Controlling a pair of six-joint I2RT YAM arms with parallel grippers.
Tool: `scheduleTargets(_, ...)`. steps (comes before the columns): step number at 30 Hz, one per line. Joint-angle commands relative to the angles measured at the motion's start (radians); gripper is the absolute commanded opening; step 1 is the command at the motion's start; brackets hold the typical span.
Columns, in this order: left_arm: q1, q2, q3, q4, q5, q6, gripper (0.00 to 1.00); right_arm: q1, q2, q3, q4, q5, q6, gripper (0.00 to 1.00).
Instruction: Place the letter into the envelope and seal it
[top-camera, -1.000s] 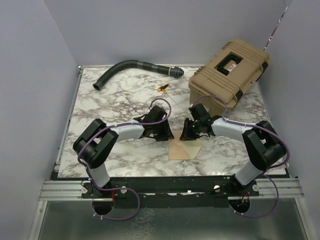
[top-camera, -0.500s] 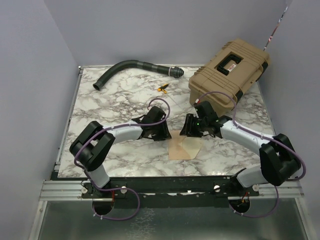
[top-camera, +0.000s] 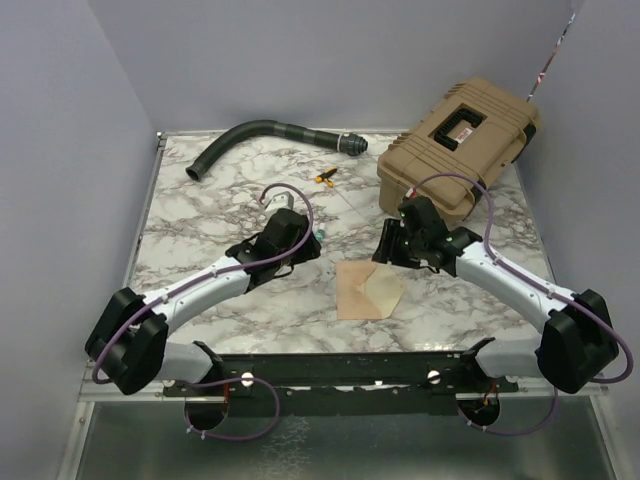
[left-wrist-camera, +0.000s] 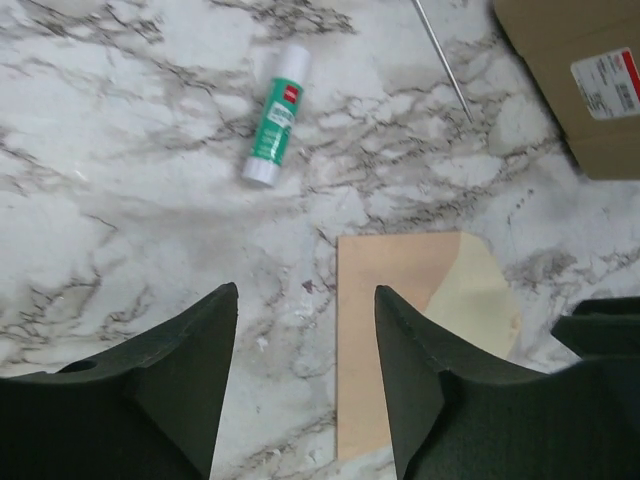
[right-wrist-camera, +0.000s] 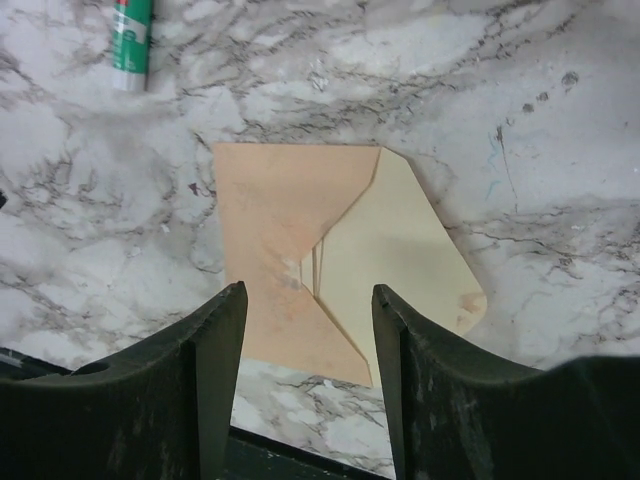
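The glue stick should have its far white cap free to pull off for sealing. My left gripper will next grab the glue stick by its green body's near end (top-camera: 318, 238) (left-wrist-camera: 268, 147).
The peach envelope (top-camera: 358, 290) lies flat near the table's front edge, its flap (top-camera: 385, 288) open to the right and showing its cream inside. It also shows in the left wrist view (left-wrist-camera: 385, 330) and the right wrist view (right-wrist-camera: 275, 220). Of the letter, only a thin pale strip (right-wrist-camera: 312, 268) shows at the envelope's mouth; the rest is hidden. My left gripper (top-camera: 303, 245) is open and empty, above and left of the envelope (left-wrist-camera: 305, 295). My right gripper (top-camera: 390, 250) is open and empty, above the envelope's far right (right-wrist-camera: 308, 290).
A green-and-white glue stick (left-wrist-camera: 275, 115) lies left of and beyond the envelope, also in the right wrist view (right-wrist-camera: 132, 40). A tan hard case (top-camera: 455, 150) stands at the back right. A black hose (top-camera: 260, 135) and a yellow-and-black T-handle screwdriver (top-camera: 325, 177) lie at the back.
Both grippers have lifted off the envelope and drawn back, the left toward the left, the right toward the back right. The envelope and its open flap now lie uncovered.
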Motion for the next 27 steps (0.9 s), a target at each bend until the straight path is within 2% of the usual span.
scheduleTargets(1, 0.048, 0.068, 0.049, -0.009, -0.110, 0.108, 0.59, 0.004, 0.006, 0.070, -0.020, 0.011, -0.010, 0.58)
scheduleTargets(9, 0.090, 0.364, 0.312, -0.073, 0.009, 0.298, 0.51, 0.003, 0.032, 0.096, -0.027, -0.001, -0.012, 0.58)
scheduleTargets(17, 0.089, 0.504, 0.370, -0.082, 0.026, 0.335, 0.51, 0.003, 0.065, 0.091, 0.014, -0.075, 0.030, 0.58)
scheduleTargets(22, 0.089, 0.579, 0.403, -0.082, 0.056, 0.368, 0.35, 0.004, 0.083, 0.111, 0.021, -0.075, 0.033, 0.58)
scheduleTargets(25, 0.088, 0.596, 0.402, -0.082, 0.053, 0.388, 0.32, 0.004, 0.086, 0.116, 0.025, -0.069, 0.026, 0.58)
scheduleTargets(27, 0.079, 0.590, 0.384, -0.082, -0.001, 0.400, 0.31, 0.003, 0.088, 0.118, 0.025, -0.060, 0.029, 0.58)
